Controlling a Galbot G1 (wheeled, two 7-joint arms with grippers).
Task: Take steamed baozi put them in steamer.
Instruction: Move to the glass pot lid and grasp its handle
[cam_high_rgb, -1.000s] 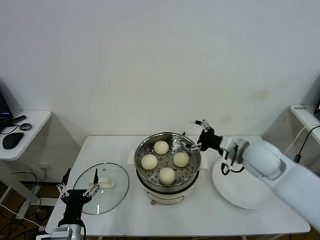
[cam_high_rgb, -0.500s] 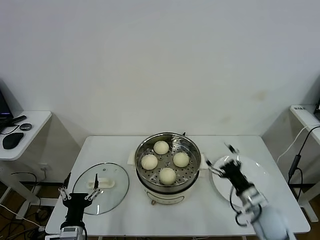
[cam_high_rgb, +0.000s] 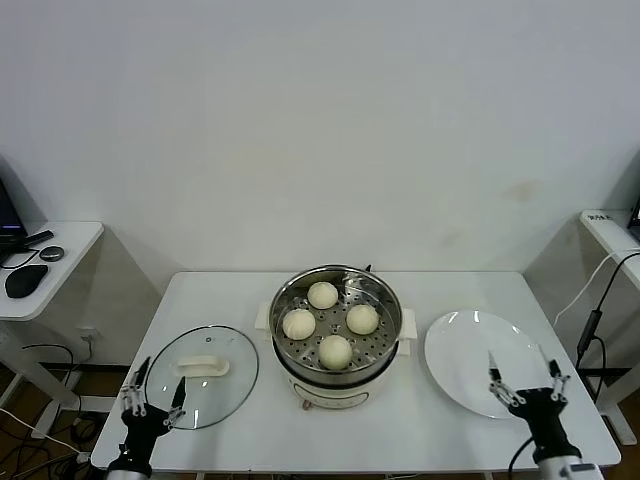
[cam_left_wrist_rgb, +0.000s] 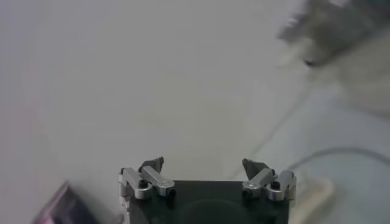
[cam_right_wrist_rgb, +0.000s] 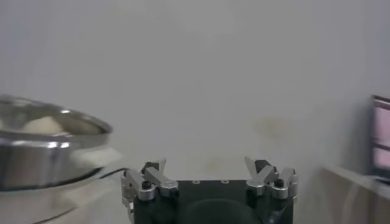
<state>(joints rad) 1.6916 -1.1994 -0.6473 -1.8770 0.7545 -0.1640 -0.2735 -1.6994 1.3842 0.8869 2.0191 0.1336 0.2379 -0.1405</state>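
Observation:
My left gripper grabs the glass lid by its narrow white handle (cam_high_rgb: 202, 366) next, since the lid spreads far wider than my left gripper opens.
Several cream-white baozi (cam_high_rgb: 323, 295) (cam_high_rgb: 299, 323) (cam_high_rgb: 362, 318) lie on the perforated tray inside the steel steamer (cam_high_rgb: 336, 281) at the table's middle. The steamer's rim also shows in the right wrist view (cam_right_wrist_rgb: 55, 119). My right gripper (cam_high_rgb: 522, 375) is open and empty, low at the front right, over the near edge of the white plate (cam_high_rgb: 470, 345). My left gripper (cam_high_rgb: 153, 392) is open and empty, low at the front left, by the near edge of the glass lid (cam_high_rgb: 215, 385). In both wrist views the fingers stand wide apart with nothing between them.
The glass lid with a white handle (cam_high_rgb: 203, 366) lies flat on the table left of the steamer. The plate lies right of it and holds nothing. A side desk (cam_high_rgb: 50, 255) with a mouse stands far left; another table edge (cam_high_rgb: 610, 232) is far right.
My right arm has drawn back from beside the steamer, passed over the plate and dropped to the table's front right edge. My left gripper has sunk a little lower at the front left.

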